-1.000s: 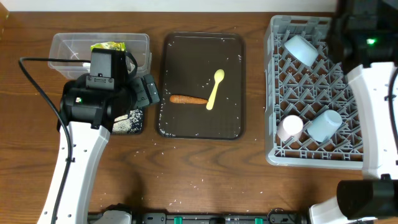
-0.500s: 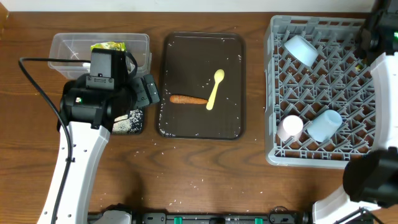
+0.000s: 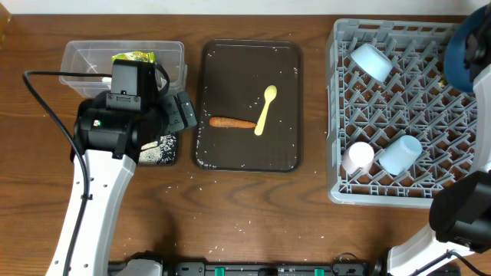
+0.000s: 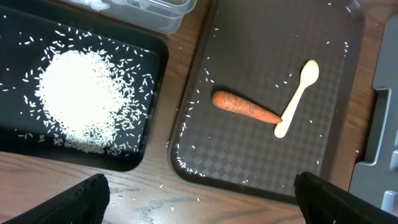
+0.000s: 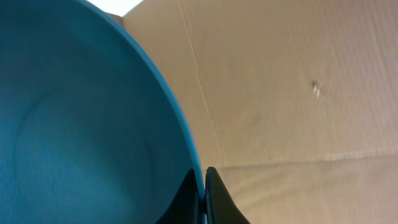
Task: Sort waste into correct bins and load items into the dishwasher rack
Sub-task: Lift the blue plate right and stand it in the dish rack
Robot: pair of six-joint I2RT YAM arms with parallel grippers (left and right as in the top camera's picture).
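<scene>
The large blue plate (image 3: 457, 58) (image 5: 81, 124) overhangs the rack's far rim, so the plate goes lower toward the rack's wires, before my right gripper releases it.
My right gripper (image 5: 204, 193) is shut on the rim of the large blue plate (image 5: 81, 124). The plate shows at the right edge of the overhead view (image 3: 465, 55), above the grey dishwasher rack (image 3: 383, 192). The rack holds the white bowl (image 3: 371, 61), pink cup (image 3: 357, 157) and light blue cup (image 3: 399, 155). My left gripper (image 4: 202, 202) is open and empty above the table. The orange carrot (image 4: 245, 107) and yellow spoon (image 4: 297, 98) lie touching on the brown tray (image 3: 230, 157). Rice (image 4: 81, 99) is piled in the black tray (image 4: 18, 137). The yellow-green wrapper (image 3: 133, 57) lies in the clear tub (image 3: 84, 57).
Loose rice grains are scattered on the brown tray and on the wood in front of it (image 3: 245, 226). My left arm (image 3: 107, 130) covers most of the black tray in the overhead view. A cardboard wall (image 5: 298, 93) stands behind the plate.
My right arm has swung out to the right, off the rack's back corner, and the blue plate now shows at the right edge. The left arm has not moved.
</scene>
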